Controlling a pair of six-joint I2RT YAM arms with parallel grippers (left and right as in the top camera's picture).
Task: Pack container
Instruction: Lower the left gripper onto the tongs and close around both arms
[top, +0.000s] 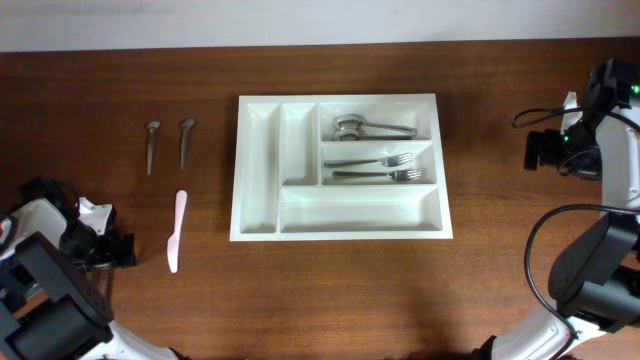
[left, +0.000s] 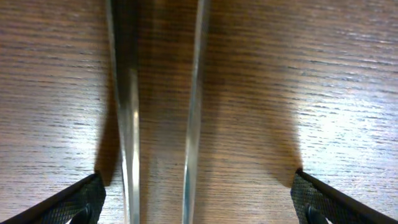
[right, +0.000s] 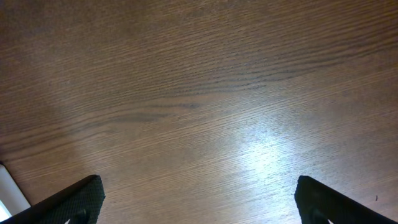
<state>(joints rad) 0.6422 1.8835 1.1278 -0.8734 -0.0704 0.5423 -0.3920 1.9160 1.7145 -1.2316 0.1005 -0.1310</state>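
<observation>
My left gripper should close now and catch both long metal pieces between its open fingers.
The container (top: 340, 98), a white five-compartment cutlery tray, lies at the table's middle. Its top right compartment holds metal spoons (top: 370, 127). The compartment below holds two forks (top: 385, 168). The other three compartments look empty. Two loose metal spoons (top: 151, 145) (top: 186, 142) and a pink plastic knife (top: 177, 230) lie left of the tray. My left gripper (top: 105, 245) is open low at the far left. In the left wrist view two long metal pieces (left: 127, 112) (left: 194, 112) lie on the wood between its fingers (left: 199, 205); which cutlery they are I cannot tell. My right gripper (top: 540, 150) is open and empty right of the tray, over bare wood (right: 199, 199).
The table is dark brown wood (top: 500, 300). A pale wall strip (top: 300, 20) runs along its far edge. Black cables (top: 545, 260) loop by the right arm. A white edge (right: 9, 193) shows at the lower left of the right wrist view.
</observation>
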